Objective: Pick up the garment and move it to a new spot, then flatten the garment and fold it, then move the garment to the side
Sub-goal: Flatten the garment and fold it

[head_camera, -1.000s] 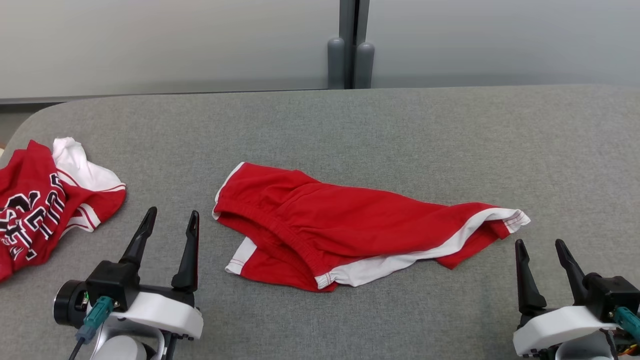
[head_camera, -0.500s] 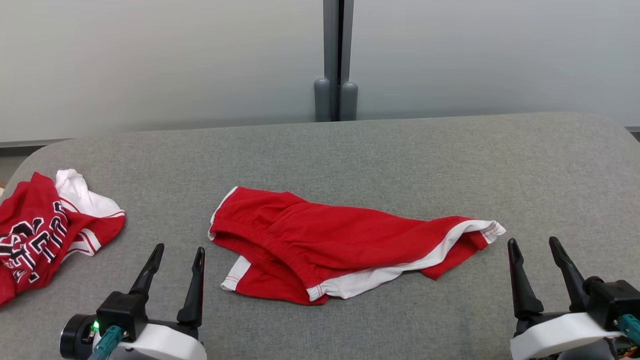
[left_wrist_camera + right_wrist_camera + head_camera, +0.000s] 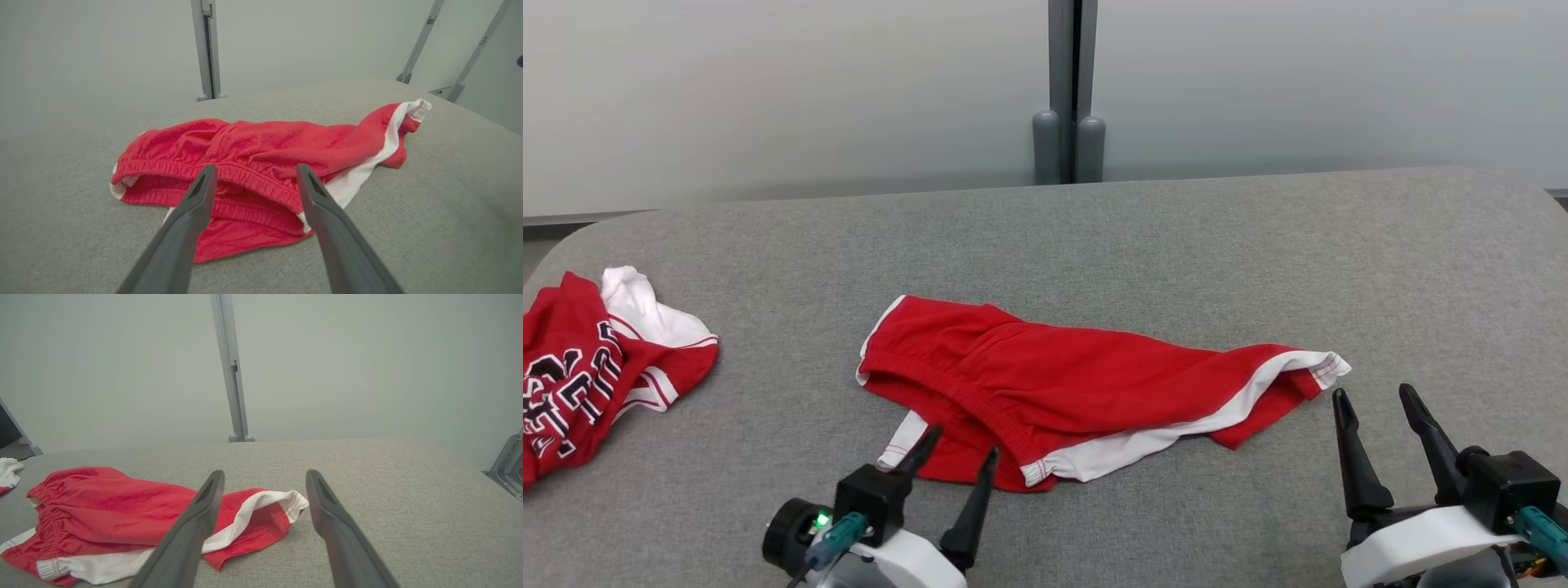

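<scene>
The white trim arches up off the table at the leg end. My right gripper should next pinch the shorts by that hem corner point(image 3: 1331, 367) point(image 3: 297, 504).
The garment point(image 3: 1078, 384) is a pair of red shorts with white trim, lying crumpled in the middle of the grey table point(image 3: 1143, 237). My left gripper point(image 3: 960, 445) stands open at the shorts' near edge, its fingertips just over the elastic waistband point(image 3: 245, 181), nothing held. My right gripper point(image 3: 1372, 400) is open near the front right, a little short of the white-trimmed leg end point(image 3: 1327, 366). The right wrist view shows that leg end point(image 3: 292, 502) lying between and beyond my right fingers.
A second red and white garment with black lettering point(image 3: 588, 371) lies bunched at the table's left edge. A grey post point(image 3: 1068, 90) stands against the pale wall behind the table. Bare grey surface stretches behind and to the right of the shorts.
My left gripper has moved right, from beside the shorts to their near waistband edge. The head camera shifted slightly. My right gripper has hardly moved, and the shorts lie as before.
</scene>
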Robot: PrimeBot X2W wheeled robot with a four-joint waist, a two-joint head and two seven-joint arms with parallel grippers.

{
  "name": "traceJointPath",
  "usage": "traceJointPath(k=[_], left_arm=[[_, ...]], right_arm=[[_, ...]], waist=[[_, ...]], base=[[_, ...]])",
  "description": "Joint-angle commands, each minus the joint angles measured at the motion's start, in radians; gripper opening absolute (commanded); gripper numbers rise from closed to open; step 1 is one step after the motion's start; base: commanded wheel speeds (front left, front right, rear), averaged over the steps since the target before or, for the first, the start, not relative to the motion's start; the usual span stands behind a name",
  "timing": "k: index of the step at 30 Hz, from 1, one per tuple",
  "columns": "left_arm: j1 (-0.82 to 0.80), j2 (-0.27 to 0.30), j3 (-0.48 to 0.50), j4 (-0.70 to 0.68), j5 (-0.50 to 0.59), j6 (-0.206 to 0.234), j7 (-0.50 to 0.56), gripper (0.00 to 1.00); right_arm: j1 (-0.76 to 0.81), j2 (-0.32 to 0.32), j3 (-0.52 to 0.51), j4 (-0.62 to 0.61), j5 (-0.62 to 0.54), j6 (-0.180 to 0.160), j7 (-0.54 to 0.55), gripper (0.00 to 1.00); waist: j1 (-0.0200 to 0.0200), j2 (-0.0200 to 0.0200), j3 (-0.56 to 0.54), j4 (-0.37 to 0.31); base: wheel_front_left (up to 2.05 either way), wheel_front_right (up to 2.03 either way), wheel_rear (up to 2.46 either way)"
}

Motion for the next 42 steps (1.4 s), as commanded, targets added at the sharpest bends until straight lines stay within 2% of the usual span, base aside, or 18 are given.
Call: traceJointPath(k=[1,7,16,17,19,20,27,33,42], left_arm=[[-0.024,-0.014,-0.028,0.032,-0.010,-0.022,0.034,1.00],[-0.063,-0.062,-0.082,0.154,-0.046,-0.075,0.117,1.00],[-0.107,-0.089,-0.094,0.271,-0.073,-0.101,0.094,1.00],[-0.116,-0.091,-0.094,0.280,-0.074,-0.102,0.085,0.80],[-0.128,-0.096,-0.094,0.297,-0.075,-0.105,0.071,0.22],[-0.130,-0.097,-0.096,0.306,-0.076,-0.107,0.063,0.00],[-0.173,-0.099,-0.097,0.351,-0.076,-0.114,0.011,0.00],[-0.206,-0.092,-0.098,0.350,-0.070,-0.115,-0.007,0.00],[-0.245,-0.084,-0.102,0.337,-0.065,-0.112,-0.028,0.00]], right_arm=[[-0.013,-0.003,0.009,0.002,0.008,0.000,0.000,1.00],[-0.024,-0.002,0.027,0.011,0.011,0.000,-0.001,1.00],[-0.032,-0.003,0.036,0.023,0.016,0.000,-0.007,1.00],[-0.036,-0.002,0.038,0.023,0.016,0.000,-0.009,1.00],[-0.044,-0.003,0.039,0.026,0.017,0.000,-0.011,1.00],[-0.047,-0.003,0.039,0.027,0.017,0.000,-0.013,1.00],[-0.067,-0.003,-0.005,0.058,0.002,0.000,-0.012,1.00],[-0.123,-0.012,-0.054,0.140,-0.033,0.000,-0.015,1.00],[-0.258,-0.052,-0.007,0.297,-0.031,0.000,-0.009,1.00]], waist=[[0.0000,0.0000,0.013,-0.011],[0.0000,0.0000,0.034,-0.038],[0.0000,0.0000,0.053,-0.071],[0.0000,0.0000,0.057,-0.074],[0.0000,0.0000,0.066,-0.080],[0.0000,0.0000,0.069,-0.081],[0.0000,0.0000,0.100,-0.075],[0.0000,0.0000,0.141,-0.045],[0.0000,0.0000,0.203,-0.013]], base=[[0.00,0.00,0.00],[0.00,0.00,0.00],[0.00,0.00,0.00],[0.00,0.00,0.00],[0.00,0.00,0.00],[0.00,0.00,0.00],[0.00,0.00,0.00],[0.00,0.00,0.00],[0.00,0.00,0.00]])
